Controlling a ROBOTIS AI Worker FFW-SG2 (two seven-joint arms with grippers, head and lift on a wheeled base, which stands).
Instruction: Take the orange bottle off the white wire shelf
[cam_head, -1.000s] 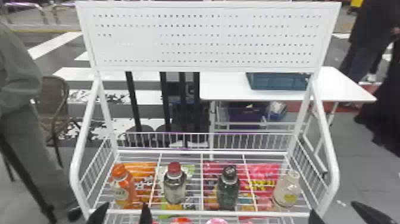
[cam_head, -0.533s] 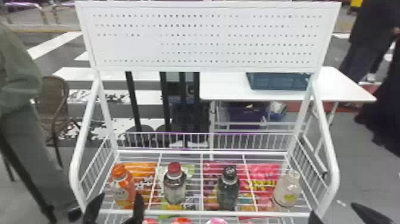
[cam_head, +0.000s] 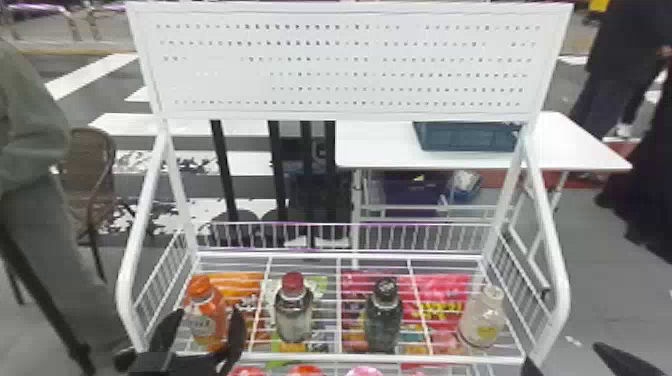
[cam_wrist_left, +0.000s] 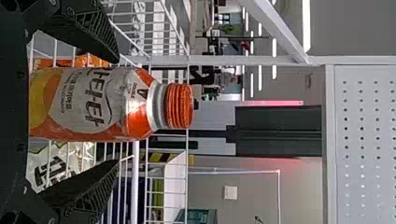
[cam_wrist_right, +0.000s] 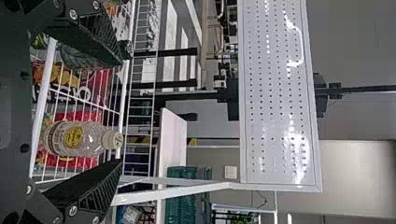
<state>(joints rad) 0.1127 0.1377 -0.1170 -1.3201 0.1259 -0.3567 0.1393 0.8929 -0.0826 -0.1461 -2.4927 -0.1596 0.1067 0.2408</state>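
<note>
My left gripper needs to lift the orange bottle off the white wire shelf, so next it needs to grab the orange bottle's labelled body (cam_head: 204, 326) (cam_wrist_left: 86, 100).
The orange bottle (cam_head: 206, 315) stands upright at the left front of the white wire shelf (cam_head: 380, 357). My left gripper (cam_head: 206, 327) is open around it, one finger at each side. In the left wrist view the bottle (cam_wrist_left: 93, 103) lies between the spread fingers of my left gripper (cam_wrist_left: 114, 112), with a gap on both sides. My right gripper (cam_head: 565, 362) is parked at the bottom right corner of the head view. The right wrist view has my right gripper (cam_wrist_right: 119, 109) open, with a pale bottle (cam_wrist_right: 77, 138) beyond its fingers.
A red-capped bottle (cam_head: 294, 310) is right of the orange one, then a black-capped bottle (cam_head: 384, 317) and the pale bottle. Wire side walls and a white front rail bound the shelf; a perforated panel (cam_head: 350, 65) rises behind. Colourful packs (cam_head: 450, 290) show through the wires.
My left gripper has moved forward and up in the head view, from the front rail to both sides of the orange bottle. The bottles and my right gripper have stayed put.
</note>
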